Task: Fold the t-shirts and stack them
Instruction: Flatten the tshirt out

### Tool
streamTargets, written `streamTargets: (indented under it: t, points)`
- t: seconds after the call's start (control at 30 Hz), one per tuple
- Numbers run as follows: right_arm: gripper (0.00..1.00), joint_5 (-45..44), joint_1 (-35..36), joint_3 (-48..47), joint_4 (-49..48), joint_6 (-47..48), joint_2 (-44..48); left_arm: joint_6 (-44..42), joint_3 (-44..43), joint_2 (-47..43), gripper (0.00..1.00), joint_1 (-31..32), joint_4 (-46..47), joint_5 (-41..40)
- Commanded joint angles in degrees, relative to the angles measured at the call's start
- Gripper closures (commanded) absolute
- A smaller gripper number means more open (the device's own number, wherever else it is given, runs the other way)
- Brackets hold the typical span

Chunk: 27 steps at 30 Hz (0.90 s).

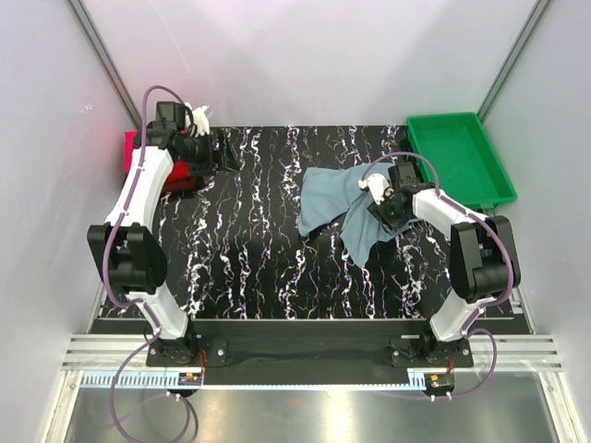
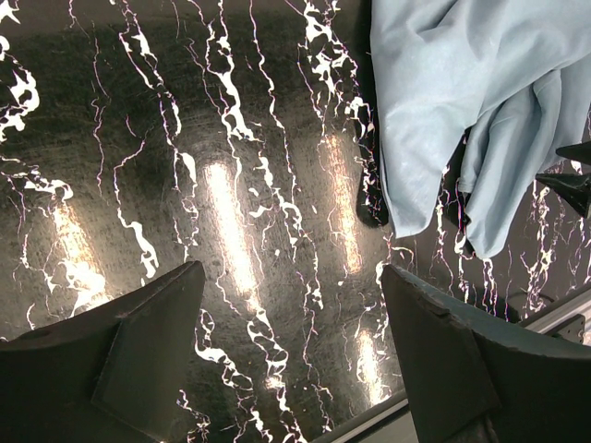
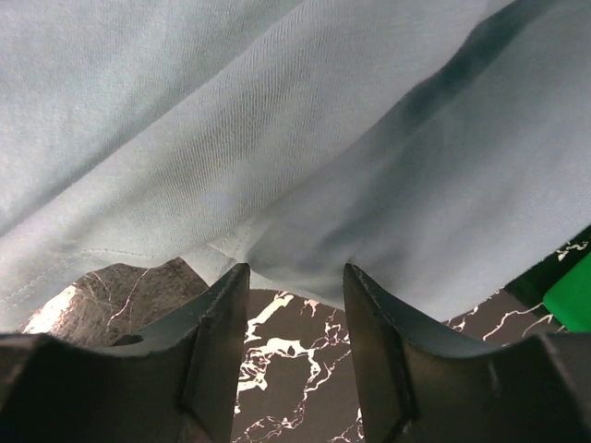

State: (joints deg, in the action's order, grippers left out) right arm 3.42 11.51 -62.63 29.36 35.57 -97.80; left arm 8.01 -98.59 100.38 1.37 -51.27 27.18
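Note:
My right gripper needs to pinch the grey-blue t-shirt's hem on the tray side next, so the opposite side stays free for my left gripper to spread and fold.
The dusty grey-blue t-shirt (image 1: 337, 203) lies crumpled and unfolded right of the table's middle. My right gripper (image 1: 379, 210) is low at its right side. In the right wrist view its jaws (image 3: 295, 272) stand open, with the shirt's hem (image 3: 277, 166) between the fingertips. My left gripper (image 1: 226, 155) hovers at the far left, wide open and empty (image 2: 291, 272). The shirt (image 2: 471, 111) shows at that view's upper right. A folded red shirt (image 1: 180, 175) lies under the left arm, mostly hidden.
The green plastic tray (image 1: 462, 157) stands at the far right edge, also glimpsed in the right wrist view (image 3: 568, 305). The black marbled tabletop (image 1: 249, 240) is walled in by white panels. The table's front rail (image 2: 554, 314) shows in the left wrist view.

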Motion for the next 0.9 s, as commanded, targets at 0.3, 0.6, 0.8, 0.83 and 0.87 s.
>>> streamTargets:
  t: [0.3,0.6,0.8,0.83,0.87]
  points:
    - [1.00,-1.5,0.3,-4.4,-1.9,-0.4,-1.8,0.2,0.9,-2.6,0.16,0.1,1.9,0.0]
    - [1.00,-2.1,0.3,-14.8,2.0,-3.0,0.9,0.5,1.2,-2.7,0.16,0.1,2.3,0.3]
    - [1.00,0.3,0.4,-28.1,7.6,-5.5,1.4,0.8,1.3,-2.8,0.16,0.1,2.6,0.7]
    - [1.00,1.1,0.9,-29.9,8.3,-5.9,1.4,0.8,1.2,-2.8,0.16,0.1,2.7,0.7]
    - [1.00,1.4,1.2,-33.3,8.9,-6.0,1.3,0.9,1.3,-2.9,0.16,0.1,2.7,0.8]
